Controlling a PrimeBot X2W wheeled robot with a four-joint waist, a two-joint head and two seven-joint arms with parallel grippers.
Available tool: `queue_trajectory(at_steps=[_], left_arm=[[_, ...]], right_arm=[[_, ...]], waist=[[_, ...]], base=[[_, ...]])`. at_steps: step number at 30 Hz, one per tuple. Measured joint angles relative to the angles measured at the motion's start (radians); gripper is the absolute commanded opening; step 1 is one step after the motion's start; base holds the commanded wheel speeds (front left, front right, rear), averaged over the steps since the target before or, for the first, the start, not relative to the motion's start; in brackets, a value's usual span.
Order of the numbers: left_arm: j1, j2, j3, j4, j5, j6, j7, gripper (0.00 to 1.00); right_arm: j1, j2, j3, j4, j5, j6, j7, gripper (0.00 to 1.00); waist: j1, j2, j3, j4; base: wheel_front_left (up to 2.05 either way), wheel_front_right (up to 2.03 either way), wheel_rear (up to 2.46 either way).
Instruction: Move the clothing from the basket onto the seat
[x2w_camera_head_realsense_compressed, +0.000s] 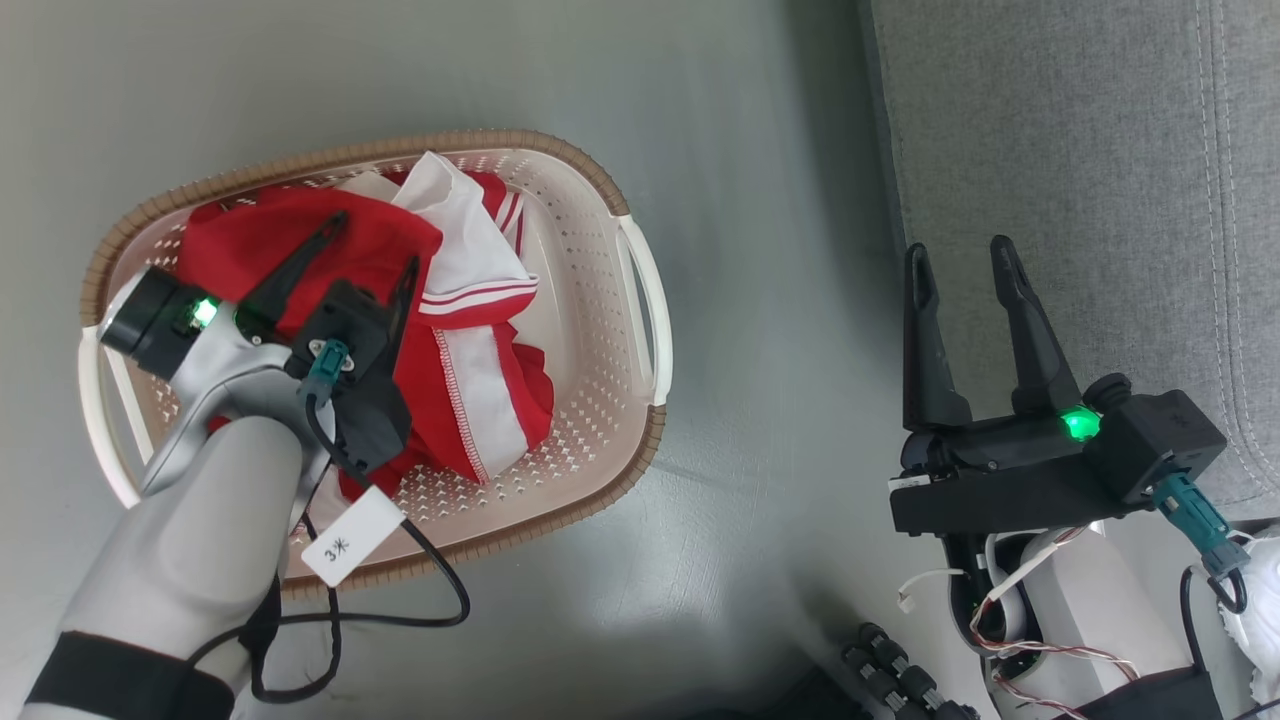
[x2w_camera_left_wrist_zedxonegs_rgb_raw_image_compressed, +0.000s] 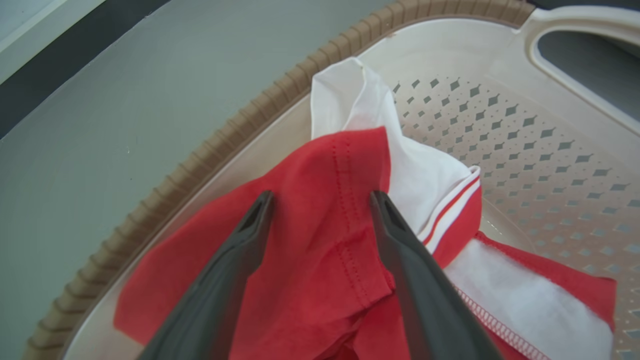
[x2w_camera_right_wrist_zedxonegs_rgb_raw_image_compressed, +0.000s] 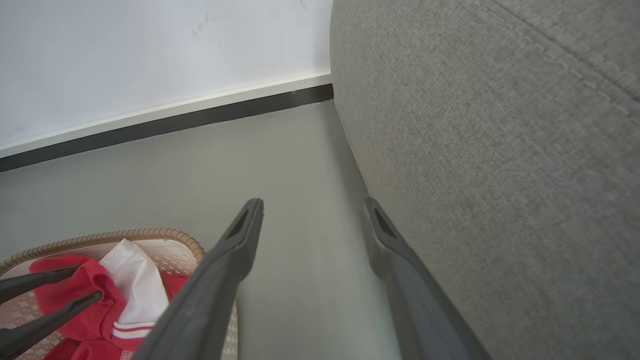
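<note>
The robot should next use its left gripper to grab the red clothing by its raised fold (x2w_camera_head_realsense_compressed: 351, 250), lift it from the basket and pass it to the right gripper, on the side of the seat (x2w_camera_head_realsense_compressed: 1090, 180).
The cream basket (x2w_camera_head_realsense_compressed: 600, 330) with a brown rim stands on the floor at the left. Red and white clothing (x2w_camera_head_realsense_compressed: 470, 330) lies heaped inside it. My left gripper (x2w_camera_head_realsense_compressed: 375, 240) is down in the basket, open, its fingers straddling a raised fold of the red clothing (x2w_camera_left_wrist_zedxonegs_rgb_raw_image_compressed: 320, 210). The jaws stand apart with the fabric between them. My right gripper (x2w_camera_head_realsense_compressed: 960, 255) is open and holds nothing, beside the front edge of the grey seat (x2w_camera_head_realsense_compressed: 1090, 180). From the right wrist, the seat (x2w_camera_right_wrist_zedxonegs_rgb_raw_image_compressed: 500, 150) rises at the right and the basket (x2w_camera_right_wrist_zedxonegs_rgb_raw_image_compressed: 187, 240) sits low at the left.
Grey floor (x2w_camera_head_realsense_compressed: 760, 300) separates the basket from the seat. A white wall with a dark skirting (x2w_camera_right_wrist_zedxonegs_rgb_raw_image_compressed: 175, 120) runs behind. Loose cables and a white tag (x2w_camera_head_realsense_compressed: 350, 535) hang from my left arm over the basket's near rim.
</note>
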Motion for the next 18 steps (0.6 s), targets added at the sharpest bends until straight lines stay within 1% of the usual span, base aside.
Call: queue_trajectory(at_steps=[4, 5, 6, 8, 10, 18], left_arm=[[-0.021, -0.004, 0.002, 0.018, 0.0, 0.0, 0.0, 1.0], [-0.025, -0.007, 0.002, 0.026, 0.0, 0.0, 0.0, 0.87], [-0.026, -0.01, 0.002, 0.033, -0.001, 0.0, 0.0, 0.55], [-0.026, -0.016, 0.0, 0.046, -0.001, 0.0, 0.0, 0.0], [-0.028, -0.016, -0.002, 0.059, -0.001, 0.0, 0.0, 0.0], [-0.027, -0.035, -0.008, 0.093, -0.012, -0.001, -0.01, 0.0]], right_arm=[[-0.007, 0.0, 0.011, -0.003, 0.007, -0.001, 0.0, 1.0], [-0.012, 0.001, 0.011, -0.002, 0.007, -0.001, 0.0, 1.0], [-0.014, 0.0, 0.01, -0.002, 0.007, -0.001, 0.0, 1.0], [-0.015, 0.001, 0.011, -0.002, 0.008, -0.002, 0.0, 1.0], [-0.015, 0.0, 0.011, -0.002, 0.008, -0.009, 0.0, 1.0], [-0.018, 0.001, -0.001, 0.014, 0.008, -0.009, 0.0, 1.0]], waist=[[0.0, 0.0, 0.01, -0.005], [0.0, 0.0, 0.012, -0.006], [0.0, 0.0, 0.014, -0.007], [0.0, 0.0, 0.016, -0.009], [0.0, -0.0002, 0.018, -0.01], [-0.0001, -0.0002, 0.003, -0.003]], base=[[0.0, 0.0, 0.0], [0.0, 0.0, 0.0], [0.0, 0.0, 0.0], [0.0, 0.0, 0.0], [0.0, 0.0, 0.0], [0.0, 0.0, 0.0]])
